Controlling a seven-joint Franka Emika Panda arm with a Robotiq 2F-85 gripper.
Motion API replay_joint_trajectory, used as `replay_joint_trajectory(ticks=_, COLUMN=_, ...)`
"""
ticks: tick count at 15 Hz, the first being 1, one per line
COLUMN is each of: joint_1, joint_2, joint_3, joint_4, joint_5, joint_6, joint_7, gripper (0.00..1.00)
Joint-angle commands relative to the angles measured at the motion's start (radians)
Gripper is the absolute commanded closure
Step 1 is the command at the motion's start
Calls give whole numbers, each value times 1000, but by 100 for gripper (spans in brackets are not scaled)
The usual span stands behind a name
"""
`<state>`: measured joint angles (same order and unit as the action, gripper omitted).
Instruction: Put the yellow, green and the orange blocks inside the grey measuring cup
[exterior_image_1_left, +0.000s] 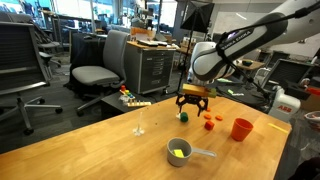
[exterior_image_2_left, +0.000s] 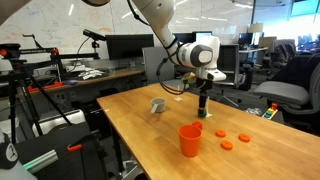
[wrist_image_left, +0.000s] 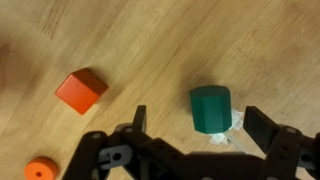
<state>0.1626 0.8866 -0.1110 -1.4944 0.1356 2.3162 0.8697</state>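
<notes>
My fingertips are above the top of the green block (exterior_image_1_left: 184, 116) in an exterior view. My gripper should go lower before it closes on the block between my fingertips.
A green block (wrist_image_left: 211, 107) lies on the wooden table, between the fingers of my open gripper (wrist_image_left: 200, 125) in the wrist view. In an exterior view the gripper (exterior_image_1_left: 193, 106) hovers just above the green block (exterior_image_1_left: 184, 116). An orange block (wrist_image_left: 81, 91) lies to its left, and it also shows in an exterior view (exterior_image_1_left: 207, 123). The grey measuring cup (exterior_image_1_left: 203, 154) stands near the table's front with a yellow block (exterior_image_1_left: 178, 152) inside it. The cup also shows in an exterior view (exterior_image_2_left: 158, 105), to the left of the gripper (exterior_image_2_left: 203, 108).
An orange-red cup (exterior_image_1_left: 241, 129) stands near the blocks and also shows in an exterior view (exterior_image_2_left: 190, 140). Small orange discs (exterior_image_2_left: 227, 145) lie beside it, and one shows in the wrist view (wrist_image_left: 40, 169). A thin white rod (exterior_image_1_left: 139, 125) stands mid-table. Office chairs and desks surround the table.
</notes>
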Motion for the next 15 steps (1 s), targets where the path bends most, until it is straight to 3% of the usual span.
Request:
replay_joint_trajectory(ticks=1, joint_1=10, joint_2=42, joint_3=-10, joint_4=66, joint_5=-58, joint_6=-69, joint_7=1, gripper=0)
replay_joint_trajectory(ticks=6, joint_1=11, joint_2=119, joint_3=0, joint_4=117, joint_5=-89, joint_6=-50, joint_7=-33, gripper=0)
replay_joint_trajectory(ticks=7, joint_1=18, joint_2=135, joint_3=-7, joint_4=129, joint_5=-100, joint_6=-51, joint_7=-32, gripper=10)
replay_joint_trajectory(ticks=8, joint_1=21, joint_2=146, joint_3=-10, joint_4=134, joint_5=-109, joint_6=-45, joint_7=-32, gripper=26)
replay_joint_trajectory(ticks=15, joint_1=37, joint_2=105, joint_3=-15, joint_4=98, joint_5=-142, joint_6=0, joint_7=-29, gripper=79)
